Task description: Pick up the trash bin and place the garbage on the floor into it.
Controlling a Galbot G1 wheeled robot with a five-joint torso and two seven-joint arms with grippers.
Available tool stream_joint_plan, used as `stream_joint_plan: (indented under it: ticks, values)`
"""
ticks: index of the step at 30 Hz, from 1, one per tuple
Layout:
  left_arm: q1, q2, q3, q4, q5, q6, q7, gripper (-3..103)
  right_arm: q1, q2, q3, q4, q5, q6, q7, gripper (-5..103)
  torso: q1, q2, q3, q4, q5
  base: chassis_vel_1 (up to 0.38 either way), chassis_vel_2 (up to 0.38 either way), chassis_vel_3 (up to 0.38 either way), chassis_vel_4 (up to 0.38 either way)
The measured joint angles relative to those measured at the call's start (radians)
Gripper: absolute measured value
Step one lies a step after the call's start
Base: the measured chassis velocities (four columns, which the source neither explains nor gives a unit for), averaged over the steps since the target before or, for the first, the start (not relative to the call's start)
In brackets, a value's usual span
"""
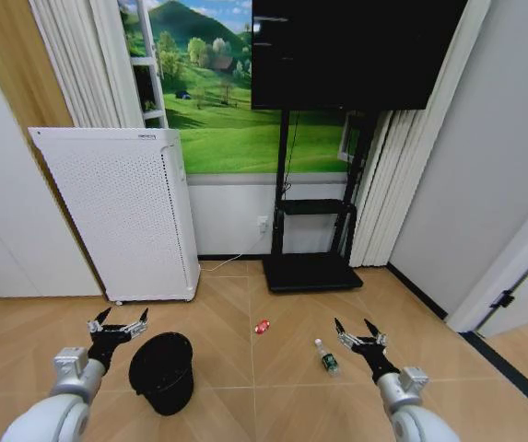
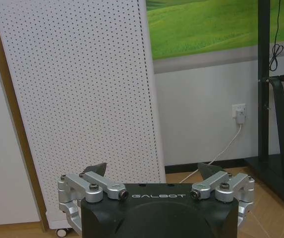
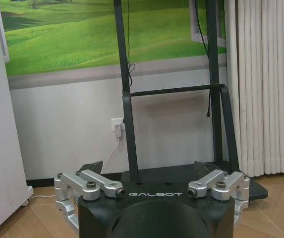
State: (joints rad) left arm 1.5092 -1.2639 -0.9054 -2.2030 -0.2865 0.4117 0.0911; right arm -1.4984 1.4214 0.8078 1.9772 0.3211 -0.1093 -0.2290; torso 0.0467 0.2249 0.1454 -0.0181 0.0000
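The black trash bin (image 1: 163, 371) is far wider than my open fingers, so next I should pinch the bin by its thin rim (image 1: 144, 348) with my left gripper.
The black round trash bin (image 1: 163, 371) stands upright on the herringbone wooden floor (image 1: 273, 368), low on the left of the head view. My left gripper (image 1: 118, 322) hovers open just above and to the left of its rim; in its own wrist view the left gripper (image 2: 152, 169) holds nothing between its spread fingers. Garbage lies on the floor: a small red crumpled piece (image 1: 262, 326) in the middle and a clear bottle with a green label (image 1: 326, 356) to its right. My right gripper (image 1: 358, 330) is open beside the bottle, and the right gripper (image 3: 149, 167) is empty too.
A tall white perforated appliance (image 1: 130, 217) stands against the wall at the left, behind the bin. A black TV stand (image 1: 310, 267) with its flat base sits at the back centre, with a cable and wall socket (image 1: 264, 224) beside it. Curtains and walls close in on the right.
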Motion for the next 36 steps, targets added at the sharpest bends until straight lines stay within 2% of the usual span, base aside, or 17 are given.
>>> stream_joint_plan:
  ticks: [19, 36]
  values:
    - [-0.004, -0.002, 0.001, 0.018, 0.009, -0.006, 0.006, 100, 0.005, 0.001, -0.001, -0.008, 0.002, -0.002, 0.004, 100, -0.019, -0.080, -0.060, 0.0000, 0.0000, 0.000, 0.000, 0.000, 0.000]
    - [-0.004, -0.005, -0.002, 0.021, 0.015, -0.009, 0.006, 100, 0.004, 0.005, -0.001, -0.008, 0.000, -0.002, 0.006, 100, -0.029, -0.141, -0.112, 0.0000, 0.0000, 0.000, 0.000, 0.000, 0.000]
